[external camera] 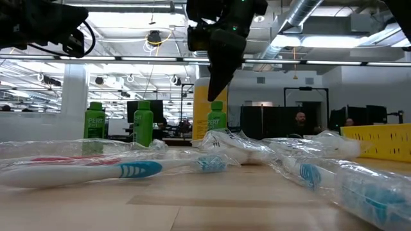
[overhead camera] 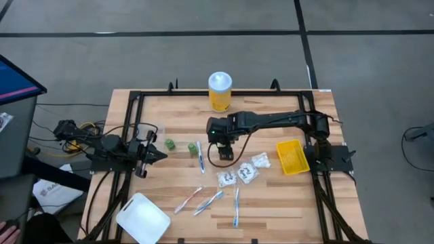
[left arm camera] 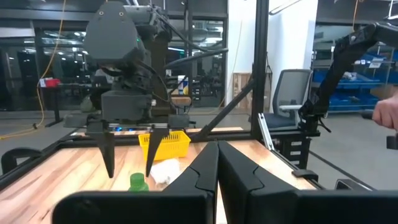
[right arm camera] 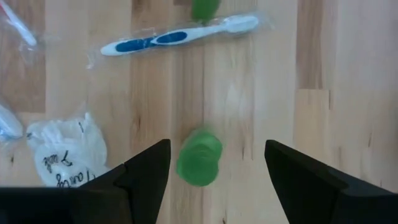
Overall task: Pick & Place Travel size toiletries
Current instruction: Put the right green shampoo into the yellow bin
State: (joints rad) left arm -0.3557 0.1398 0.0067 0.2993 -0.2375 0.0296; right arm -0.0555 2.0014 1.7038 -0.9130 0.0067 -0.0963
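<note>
My right gripper is going to pack the green bottle into the yellow bin, so next it will grab the bottle by its end with the cap [right arm camera: 198,163].
My right gripper [right arm camera: 217,149] hangs open over the table's middle, pointing steeply down. A small green bottle [right arm camera: 199,165] stands below and between its fingers, untouched. Two more green bottles [overhead camera: 169,144] [overhead camera: 192,147] stand to the left. A wrapped blue toothbrush [right arm camera: 180,36] lies next to them. White packets [overhead camera: 246,173] lie near the middle, and three more wrapped toothbrushes [overhead camera: 209,202] lie toward the near edge. My left gripper [overhead camera: 159,154] waits shut at the table's left, above the wood.
A yellow bin [overhead camera: 293,157] sits on the table's right side. A tall yellow jar [overhead camera: 220,91] with a white lid stands at the far edge. A flat white piece [overhead camera: 142,218] lies at the near left corner. A black frame [overhead camera: 135,95] rims the table.
</note>
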